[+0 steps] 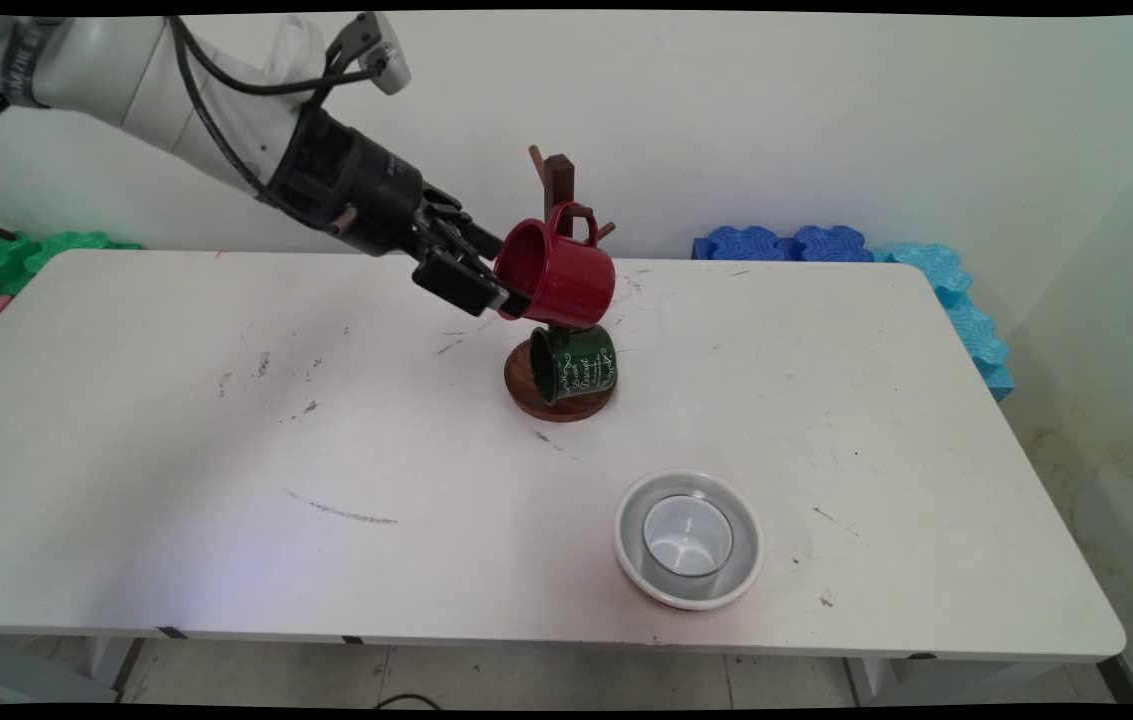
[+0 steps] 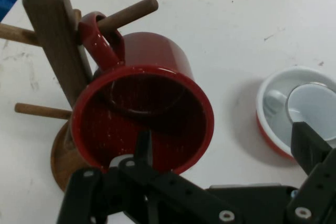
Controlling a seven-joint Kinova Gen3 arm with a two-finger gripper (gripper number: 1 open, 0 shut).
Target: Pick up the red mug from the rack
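Observation:
The red mug needs to come off the wooden mug tree (image 1: 558,180), so I will next grab the red mug by its rim (image 1: 507,310) with my gripper.
A red enamel mug (image 1: 561,272) hangs by its handle on an upper peg of a dark wooden mug tree (image 1: 558,180), its mouth turned towards my gripper (image 1: 498,288). The gripper is open and right at the mug's rim. In the hand view one fingertip (image 2: 143,148) sits just inside the red mug (image 2: 142,103), low at its rim. The other finger (image 2: 310,142) stands far off to the right, clear of the mug. A green mug (image 1: 576,362) with white lettering hangs on a lower peg, just above the tree's round base (image 1: 523,385).
A white bowl with a red underside (image 1: 626,520) stands near the table's front, with a white cup (image 1: 688,535) inside it. Blue foam blocks (image 1: 786,243) lie along the back right edge and green ones (image 1: 26,250) at the back left.

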